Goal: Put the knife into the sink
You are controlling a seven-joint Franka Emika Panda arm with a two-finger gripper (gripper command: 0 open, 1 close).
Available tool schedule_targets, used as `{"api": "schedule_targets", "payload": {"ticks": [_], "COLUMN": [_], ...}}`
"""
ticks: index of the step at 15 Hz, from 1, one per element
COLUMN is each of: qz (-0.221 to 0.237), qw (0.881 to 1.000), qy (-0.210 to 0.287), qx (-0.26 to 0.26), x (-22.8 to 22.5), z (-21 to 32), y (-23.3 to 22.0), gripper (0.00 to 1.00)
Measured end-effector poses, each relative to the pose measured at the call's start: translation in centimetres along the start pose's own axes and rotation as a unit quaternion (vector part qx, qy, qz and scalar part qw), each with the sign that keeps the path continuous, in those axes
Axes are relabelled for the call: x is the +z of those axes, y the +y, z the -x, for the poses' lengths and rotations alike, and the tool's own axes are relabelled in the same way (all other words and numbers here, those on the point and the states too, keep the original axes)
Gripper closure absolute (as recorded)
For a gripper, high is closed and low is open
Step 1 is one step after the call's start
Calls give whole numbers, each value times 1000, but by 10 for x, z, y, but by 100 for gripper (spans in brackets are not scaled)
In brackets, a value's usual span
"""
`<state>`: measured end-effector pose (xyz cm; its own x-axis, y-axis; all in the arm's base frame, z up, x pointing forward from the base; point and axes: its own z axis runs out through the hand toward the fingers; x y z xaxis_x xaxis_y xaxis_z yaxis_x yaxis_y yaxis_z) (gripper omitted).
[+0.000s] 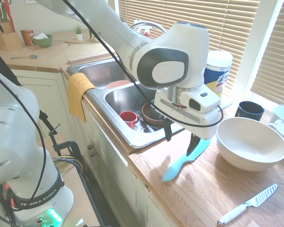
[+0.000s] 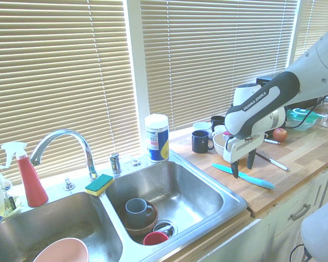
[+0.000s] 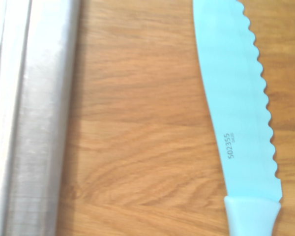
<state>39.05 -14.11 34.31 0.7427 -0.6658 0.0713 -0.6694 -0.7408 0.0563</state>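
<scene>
My gripper is going to pick up the knife next by the sides of its smooth handle point(image 2: 254, 180), because the knife's serrated blade point(image 2: 222, 168) is bare on the counter.
The turquoise plastic knife point(image 1: 182, 163) point(image 2: 246, 176) lies flat on the wooden counter beside the sink's right rim. Its serrated blade point(image 3: 236, 103) fills the wrist view, with the steel rim point(image 3: 29, 118) along one side. My gripper point(image 1: 181, 138) point(image 2: 242, 165) hangs open just above the knife's middle, one dark finger on each side of it, holding nothing. The stainless double sink point(image 1: 114, 136) point(image 2: 229, 204) holds a red cup point(image 1: 128, 118), a grey mug in a brown bowl point(image 2: 138, 210) and a pink bowl point(image 2: 63, 251).
A large white bowl point(image 1: 251, 142) stands right behind the knife. A white-handled steel knife point(image 1: 248, 204) lies to the right of the turquoise one. Black mug point(image 1: 249, 110), wipes canister point(image 2: 157, 137), faucet point(image 2: 63, 143), sponge point(image 2: 99, 184), spray bottle point(image 2: 28, 176) and a yellow towel point(image 1: 78, 92) surround the sink.
</scene>
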Motion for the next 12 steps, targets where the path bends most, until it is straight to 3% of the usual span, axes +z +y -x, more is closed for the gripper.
{"api": "schedule_targets", "payload": {"ticks": [8,9,12], "qz": [6,6,2], "qw": [1000,1000,1000], "qy": [-8,-6,1], "qx": [5,5,5], "x": [31,31,31], "z": [-5,-5,-6], "y": [8,8,7], "gripper": [0,100,100]}}
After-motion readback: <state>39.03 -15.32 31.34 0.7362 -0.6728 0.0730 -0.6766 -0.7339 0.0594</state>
